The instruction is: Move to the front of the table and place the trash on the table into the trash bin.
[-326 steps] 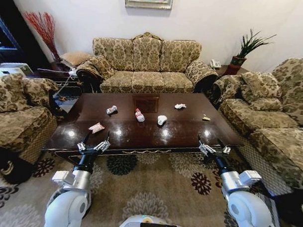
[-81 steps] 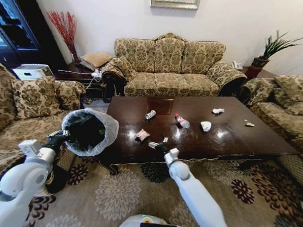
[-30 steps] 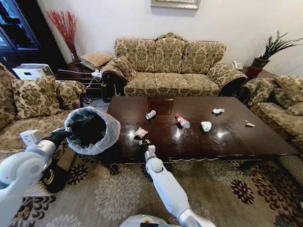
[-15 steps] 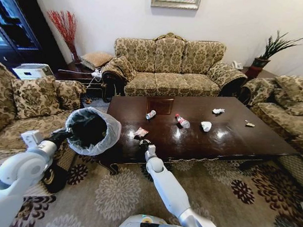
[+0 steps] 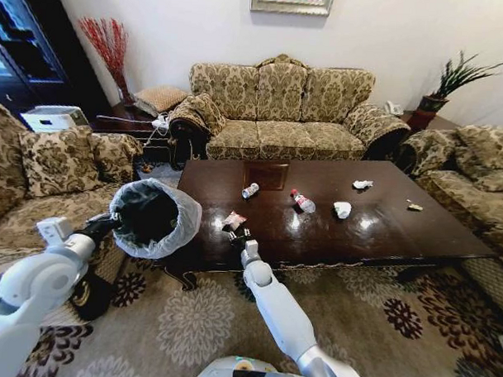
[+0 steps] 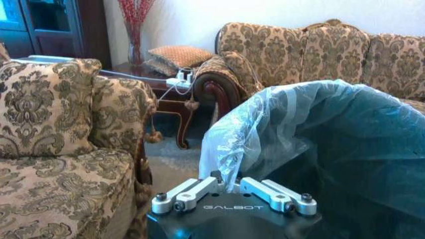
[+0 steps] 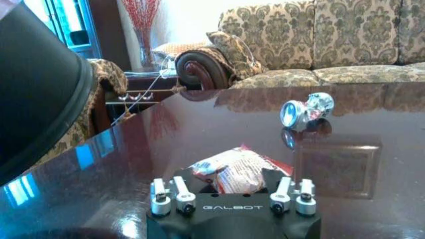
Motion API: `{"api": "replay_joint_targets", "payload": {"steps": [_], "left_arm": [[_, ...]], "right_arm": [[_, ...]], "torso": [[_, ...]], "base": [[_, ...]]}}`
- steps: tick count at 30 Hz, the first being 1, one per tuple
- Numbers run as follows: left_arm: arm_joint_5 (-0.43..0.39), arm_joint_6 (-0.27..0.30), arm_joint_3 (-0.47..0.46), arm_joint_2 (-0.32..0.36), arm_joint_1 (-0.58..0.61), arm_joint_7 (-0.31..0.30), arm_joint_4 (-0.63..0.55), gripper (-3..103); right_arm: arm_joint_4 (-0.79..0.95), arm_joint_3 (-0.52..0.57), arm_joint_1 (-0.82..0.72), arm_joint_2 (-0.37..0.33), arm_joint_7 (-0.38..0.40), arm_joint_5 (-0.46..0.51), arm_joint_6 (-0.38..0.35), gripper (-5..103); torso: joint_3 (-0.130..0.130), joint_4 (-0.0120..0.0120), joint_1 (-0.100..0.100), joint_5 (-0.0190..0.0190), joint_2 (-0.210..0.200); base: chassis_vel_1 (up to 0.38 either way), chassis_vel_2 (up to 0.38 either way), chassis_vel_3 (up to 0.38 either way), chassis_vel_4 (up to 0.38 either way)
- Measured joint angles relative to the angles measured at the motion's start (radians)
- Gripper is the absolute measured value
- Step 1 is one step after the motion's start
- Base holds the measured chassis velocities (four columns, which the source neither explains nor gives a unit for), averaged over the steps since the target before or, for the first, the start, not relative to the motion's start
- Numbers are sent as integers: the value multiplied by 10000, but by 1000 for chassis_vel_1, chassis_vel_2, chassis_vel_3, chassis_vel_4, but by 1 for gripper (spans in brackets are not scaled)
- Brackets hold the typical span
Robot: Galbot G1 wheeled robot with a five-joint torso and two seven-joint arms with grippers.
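Note:
My right gripper grabs the pinkish wrapper by its lower edge (image 7: 240,186) next, to drop the wrapper into the trash bin.
The dark wooden table (image 5: 382,234) carries the trash: a pinkish wrapper (image 5: 234,218), a crushed can (image 5: 250,190), a red-capped bottle (image 5: 301,201), two paper wads (image 5: 342,209) and a yellowish scrap (image 5: 414,207). My right gripper (image 5: 236,234) rests at the table's near left edge, open, with the wrapper (image 7: 232,169) between its fingers. The crushed can (image 7: 305,110) lies beyond it. My left gripper (image 5: 108,223) is shut on the rim of the trash bin (image 5: 155,218), holding it tilted in the air just left of the table. Its bag (image 6: 265,124) puffs over my left gripper (image 6: 229,186).
A patterned sofa (image 5: 279,115) stands behind the table, with armchairs on the left (image 5: 46,165) and right (image 5: 484,163). A side table (image 5: 142,118) with cables sits at back left. Patterned carpet (image 5: 395,326) lies in front of the table.
The bin has drifted slightly toward the table. The right gripper stays at the wrapper, nudged a little forward.

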Motion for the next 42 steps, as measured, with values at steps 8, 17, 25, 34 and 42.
{"api": "replay_joint_targets", "payload": {"steps": [8, 17, 25, 34, 42], "left_arm": [[10, -24, 29, -27, 1, 32, 20, 0], [29, -35, 63, -16, -22, 104, 63, 0], [29, -162, 67, -5, -15, 108, 99, 0], [91, -162, 80, -114, 24, 133, 114, 0], [96, -161, 73, -113, 39, 152, 122, 0]], "right_arm": [[-332, -57, 83, -2, -23, -53, -18, 85], [-594, 13, 289, 2, -87, -47, 1, 61], [-759, 79, 276, 7, -187, 10, 8, 29], [-812, 128, 374, 7, -238, 56, 20, 1], [-623, 196, 333, -2, -196, 83, 20, 0]], "torso": [[0, 0, 0, 0, 0], [0, 0, 0, 0, 0], [0, 0, 0, 0, 0], [0, 0, 0, 0, 0], [0, 0, 0, 1, 0]], "base": [[0, 0, 0, 0], [0, 0, 0, 0], [0, 0, 0, 0], [0, 0, 0, 0], [0, 0, 0, 0]]}}
